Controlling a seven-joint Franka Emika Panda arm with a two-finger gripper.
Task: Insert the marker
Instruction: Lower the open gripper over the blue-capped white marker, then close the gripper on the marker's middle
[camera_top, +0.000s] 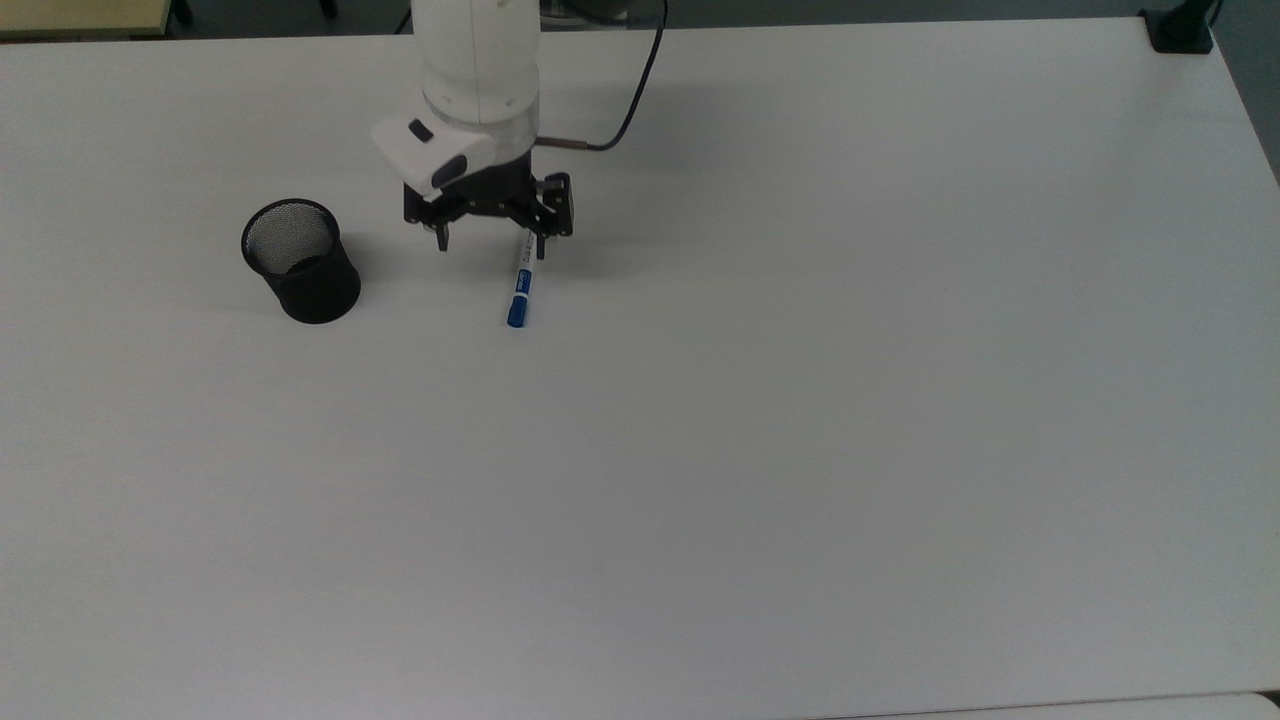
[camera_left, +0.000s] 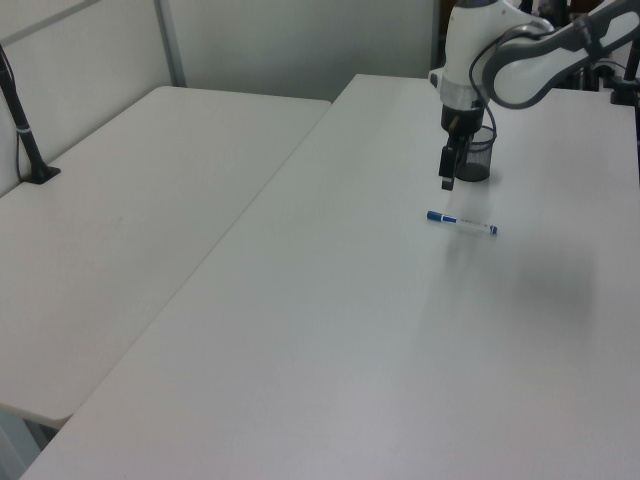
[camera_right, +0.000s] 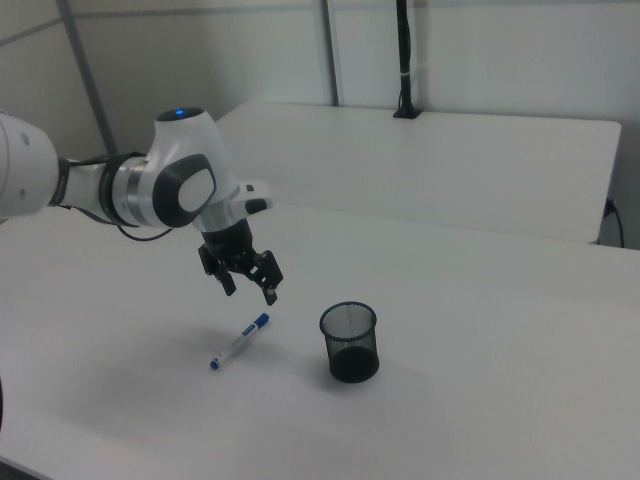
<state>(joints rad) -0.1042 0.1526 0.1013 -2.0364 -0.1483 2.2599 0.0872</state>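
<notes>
My gripper grabs the marker by its end with the cap (camera_left: 434, 216) next, to insert the marker into the black mesh cup (camera_left: 480, 165).
The marker (camera_top: 521, 285) lies flat on the white table (camera_top: 800, 400), its blue cap toward the top view's bottom; it also shows in the left view (camera_left: 462, 223) and the right view (camera_right: 240, 341). My gripper (camera_top: 491, 249) hangs open just above the table, over the marker's capped half. One fingertip covers that end in the top view and the other is toward the cup. Nothing sits between the fingers. The black mesh cup (camera_top: 300, 262) stands upright to the top view's left of the gripper (camera_right: 250, 293). In the left view the gripper (camera_left: 447, 180) partly hides the cup (camera_left: 480, 165).
A black clamp mount (camera_top: 1180, 30) sits at the table's far right corner in the top view. The arm's cable (camera_top: 640, 90) trails behind the wrist. A second white table (camera_left: 120, 200) with a black post (camera_left: 25, 130) adjoins in the left view.
</notes>
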